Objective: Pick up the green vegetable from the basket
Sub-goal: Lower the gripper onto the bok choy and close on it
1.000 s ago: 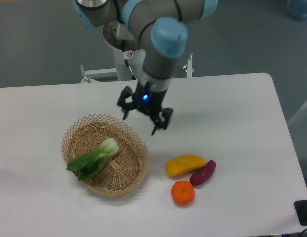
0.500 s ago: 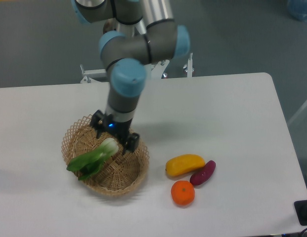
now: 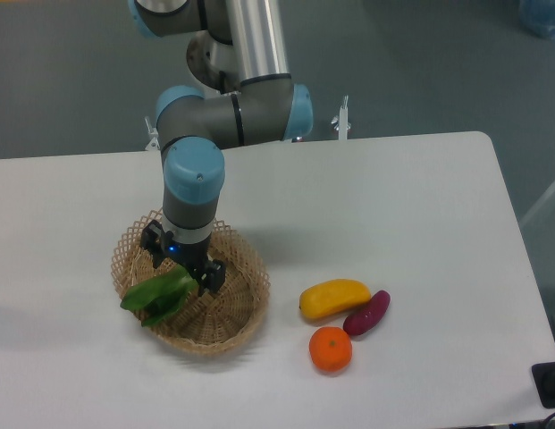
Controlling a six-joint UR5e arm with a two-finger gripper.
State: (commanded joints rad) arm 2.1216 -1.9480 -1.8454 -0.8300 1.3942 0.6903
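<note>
My gripper grabs the green vegetable by its stem end (image 3: 182, 274) next, to pick it out of the wicker basket (image 3: 232, 315).
The green vegetable (image 3: 159, 297), a small bok choy, lies in the light tan wicker basket (image 3: 232, 315) at the left of the table. Only its dark green leaves show; the pale stem end is hidden under the gripper. My gripper (image 3: 181, 264) is down inside the basket with its two black fingers spread on either side of the stem end. The jaws look open, and I cannot see them pressing on the vegetable.
A yellow fruit (image 3: 334, 298), a purple sweet potato (image 3: 367, 313) and an orange (image 3: 331, 349) lie together on the white table (image 3: 393, 206) to the right of the basket. The arm's base stands behind the table's far edge.
The gripper has moved left from the middle of the table, come down into the basket, and now covers the bok choy's pale stem. The vegetable has not moved.
</note>
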